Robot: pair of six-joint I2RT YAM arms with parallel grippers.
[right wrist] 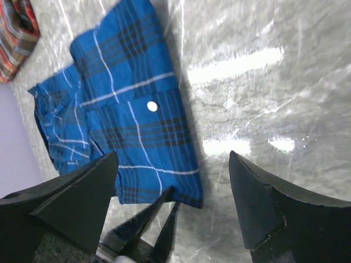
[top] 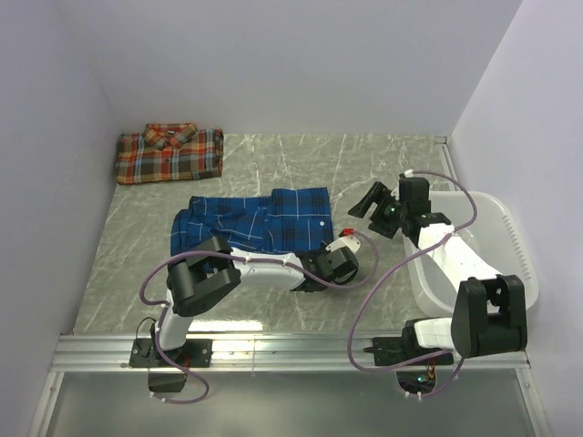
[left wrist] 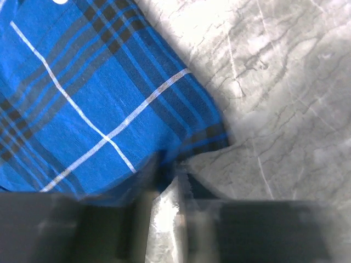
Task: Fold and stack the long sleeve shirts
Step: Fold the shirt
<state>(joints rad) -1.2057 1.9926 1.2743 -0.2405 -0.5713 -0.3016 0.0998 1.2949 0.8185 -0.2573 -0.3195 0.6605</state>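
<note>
I will fold that end of the blue shirt over the rest, so next I will use my right gripper to grab the blue shirt's hem edge (top: pixel 331 216) (right wrist: pixel 184 110) facing the white basket.
The royal blue plaid shirt (top: pixel 255 221) lies partly folded in the middle of the table. It also shows in the left wrist view (left wrist: pixel 93 98) and the right wrist view (right wrist: pixel 131 120). The red-orange plaid shirt (top: pixel 169 153) lies folded at the back left. My left gripper (top: pixel 319 255) is at the blue shirt's near right corner, its fingers pinched together on the hem (left wrist: pixel 170 175); the right wrist view also shows it there (right wrist: pixel 174 196). My right gripper (top: pixel 373 202) hovers open and empty above the table, just right of the blue shirt (right wrist: pixel 173 154).
A white plastic basket (top: pixel 515 246) stands at the right edge, under the right arm. White walls close in the left, back and right sides. The grey marbled table top (top: pixel 383 164) shows bare behind and right of the blue shirt.
</note>
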